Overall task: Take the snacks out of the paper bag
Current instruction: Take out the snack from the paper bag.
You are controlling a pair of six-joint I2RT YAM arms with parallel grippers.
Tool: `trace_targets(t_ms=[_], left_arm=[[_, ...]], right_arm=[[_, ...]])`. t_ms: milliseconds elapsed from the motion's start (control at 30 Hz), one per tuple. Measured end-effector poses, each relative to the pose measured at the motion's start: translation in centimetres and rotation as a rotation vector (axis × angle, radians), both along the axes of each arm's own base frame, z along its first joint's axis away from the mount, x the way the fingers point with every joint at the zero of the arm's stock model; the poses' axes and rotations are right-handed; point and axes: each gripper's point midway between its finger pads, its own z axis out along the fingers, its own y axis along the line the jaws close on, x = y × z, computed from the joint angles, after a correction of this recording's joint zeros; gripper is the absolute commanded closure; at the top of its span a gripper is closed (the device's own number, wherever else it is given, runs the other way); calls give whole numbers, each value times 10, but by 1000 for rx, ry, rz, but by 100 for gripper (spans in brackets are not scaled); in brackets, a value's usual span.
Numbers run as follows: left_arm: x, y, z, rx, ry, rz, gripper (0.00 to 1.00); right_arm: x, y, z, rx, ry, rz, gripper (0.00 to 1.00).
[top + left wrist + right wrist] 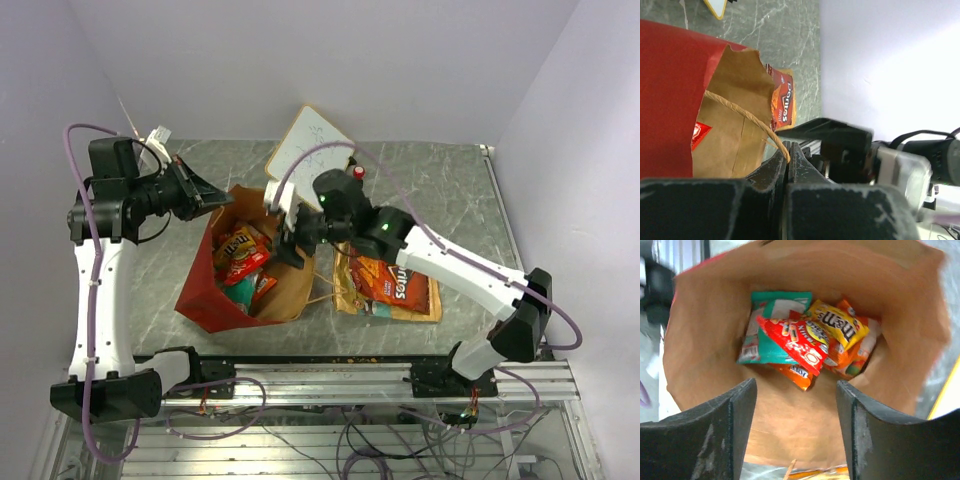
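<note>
The red packet needs to come out of the paper bag (205, 305), so my right gripper will pick it up next by its sealed end (262, 251) and leave its body hanging free.
The paper bag (205, 305) lies open on the table, red outside, brown inside. Inside it I see a yellow packet (237, 240), a red one (243, 265) and a teal one (238, 292). My left gripper (222, 199) is at the bag's far rim. In the left wrist view it (788, 150) is shut on the tan loop handle (740, 112). My right gripper (291, 247) is at the bag's mouth. In the right wrist view it (795, 387) is open and empty, facing the teal (767, 347), red (797, 342), yellow (837, 324) and orange (799, 374) packets.
Orange-red chip packets (392, 282) lie on the table right of the bag; one shows in the left wrist view (783, 100). A tilted whiteboard (310, 140) and a small red bottle (358, 172) stand behind. The metal rail (340, 375) runs along the near edge.
</note>
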Motion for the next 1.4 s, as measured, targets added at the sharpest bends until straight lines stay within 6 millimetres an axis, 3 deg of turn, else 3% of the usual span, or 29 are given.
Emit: trace_targets(t_ms=[133,233,333,500,700,800,967,1133,1233,1333,1400], left_arm=[[-2,1,4,17,-22,-7,93],[-3,1,4,19,-21,-7,93],[-5,1,5,21,-26,-4,93],[-10,1,7,25,-33,0,93],[-12,1,7,23,-26,6,93],[-16,1,6,23,-15,7,93],[-21,1,5,24,-3,7,93],[-23,1,5,25,-4,7,93],[-22,1,5,24,5,6,93],[-23,1,4,25,16,5,93],[-25,0,3,25,17,5,93]], right_arm=[[-34,15,-28,-50,-199,287,31],[-48,18,-49,-71,-318,457,31],[-52,23,-56,-66,-424,579,31],[-47,50,-71,-70,-539,700,34],[-41,68,-108,-128,-589,779,50],[-33,73,-121,-169,-622,765,64],[-21,82,-120,-166,-689,701,69],[-18,82,-128,-166,-695,676,61],[-18,82,-129,-169,-696,670,62],[-19,84,-129,-164,-702,660,71],[-20,86,-127,-159,-702,652,84]])
